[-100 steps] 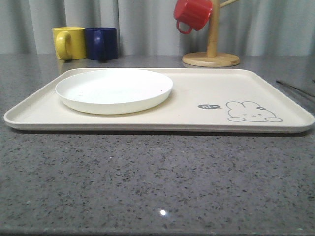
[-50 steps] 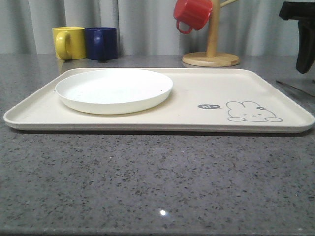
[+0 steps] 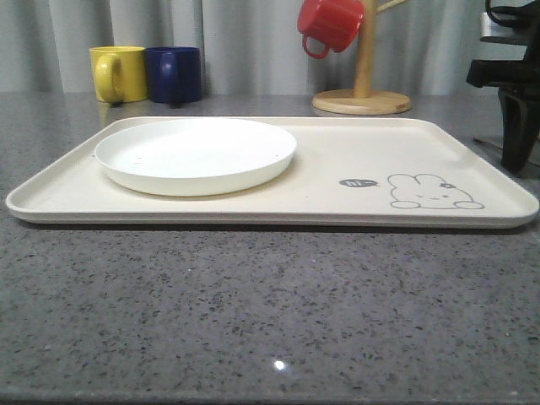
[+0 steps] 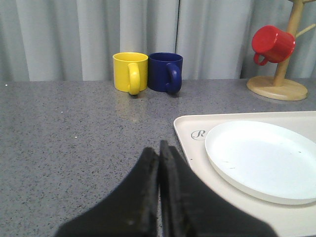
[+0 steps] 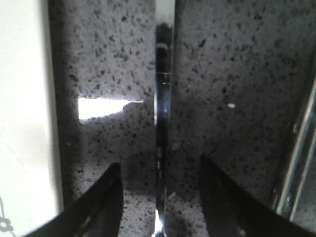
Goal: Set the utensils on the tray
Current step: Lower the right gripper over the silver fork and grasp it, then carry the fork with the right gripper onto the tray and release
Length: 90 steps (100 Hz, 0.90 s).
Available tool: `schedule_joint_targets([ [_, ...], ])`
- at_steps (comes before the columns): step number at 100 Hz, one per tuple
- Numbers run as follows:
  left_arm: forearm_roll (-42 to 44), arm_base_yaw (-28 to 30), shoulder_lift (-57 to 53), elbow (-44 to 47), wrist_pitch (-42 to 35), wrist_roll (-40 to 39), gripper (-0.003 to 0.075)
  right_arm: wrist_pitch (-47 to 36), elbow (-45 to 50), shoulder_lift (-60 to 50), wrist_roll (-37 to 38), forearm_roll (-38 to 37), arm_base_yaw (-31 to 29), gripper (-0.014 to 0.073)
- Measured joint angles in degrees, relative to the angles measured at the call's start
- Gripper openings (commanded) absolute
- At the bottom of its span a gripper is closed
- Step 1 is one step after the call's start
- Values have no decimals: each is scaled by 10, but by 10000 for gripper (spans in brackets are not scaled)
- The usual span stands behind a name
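Observation:
The right gripper's fingers are beside the slim metal utensil (image 5: 162,113) in the right wrist view, low at the counter, so the right gripper should close on it now.
The cream tray (image 3: 337,152) with its rabbit drawing lies across the counter, and the round white plate (image 3: 196,156) sits on its left part. My right gripper (image 3: 515,164) hangs just past the tray's right edge. It is open, fingers straddling a slim shiny metal utensil (image 5: 162,113) that lies on the counter beside the tray rim (image 5: 24,123). I cannot tell which utensil it is. A second metal utensil (image 5: 296,148) lies further out. My left gripper (image 4: 159,148) is shut and empty over the counter, left of the tray (image 4: 183,124) and plate (image 4: 261,158).
A yellow mug (image 3: 118,73) and a blue mug (image 3: 175,74) stand behind the tray at the left. A red mug (image 3: 331,24) hangs on a wooden mug tree (image 3: 363,93) at the back right. Grey speckled counter stretches in front of the tray.
My right gripper has entered the front view at the far right and come down beside the tray's right edge. Tray, plate and mugs have not moved.

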Motion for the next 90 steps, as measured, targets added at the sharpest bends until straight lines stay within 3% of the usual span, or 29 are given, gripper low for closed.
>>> schedule_joint_targets([
  [22,0,0,0,0,0,0,-17,2,0,0,0,0,0,94],
  [34,0,0,0,0,0,0,-17,3,0,0,0,0,0,13],
  [69,0,0,0,0,0,0,-17,29,-44,-32,25,0,4,10],
  [90,0,0,0,0,0,0,-17,29,-58,-86,93,-1,67,10],
])
